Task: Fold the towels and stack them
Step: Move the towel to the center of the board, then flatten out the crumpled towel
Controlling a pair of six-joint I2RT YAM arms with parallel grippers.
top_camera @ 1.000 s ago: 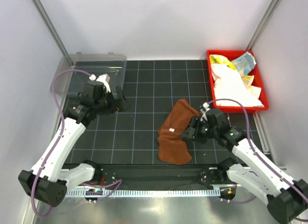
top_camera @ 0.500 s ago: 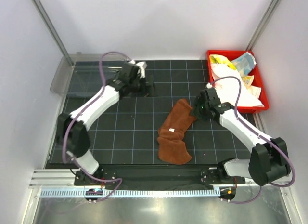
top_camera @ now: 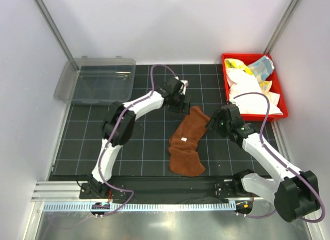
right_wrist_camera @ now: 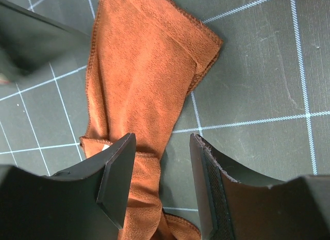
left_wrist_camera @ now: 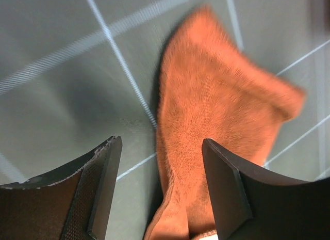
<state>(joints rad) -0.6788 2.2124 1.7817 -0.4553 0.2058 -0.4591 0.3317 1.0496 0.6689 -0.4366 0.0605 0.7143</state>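
My right gripper should next grab the rust-brown towel [top_camera: 186, 142] by the corner at its edge [top_camera: 207, 119], opposite my left gripper, to spread the towel out and fold it.
A rust-brown towel [top_camera: 186, 142] lies crumpled in a long strip on the black grid mat, its top corner toward the back. My left gripper [top_camera: 183, 104] hovers at that top corner, open. In the left wrist view the towel [left_wrist_camera: 216, 106] has its edge between the spread jaws of that gripper [left_wrist_camera: 162, 186], untouched. My right gripper [top_camera: 211, 122] is open beside the towel's upper right edge. Seen from the right wrist, the gripper [right_wrist_camera: 162, 175] straddles the towel's [right_wrist_camera: 144, 69] right edge and bare mat. A white towel [top_camera: 247, 90], a yellow patterned one [top_camera: 236, 64] and a light-blue one [top_camera: 263, 64] lie heaped in a tray.
The red tray [top_camera: 279, 88] stands at the back right, just beyond the right arm. A clear plastic bin [top_camera: 98, 80] sits at the back left. The blurred left gripper [right_wrist_camera: 36, 38] shows at the top left of the right wrist view.
My left arm swept from beside the clear bin across to the brown towel's top corner, its jaws narrowing. The right gripper moved back to the towel's upper right edge.
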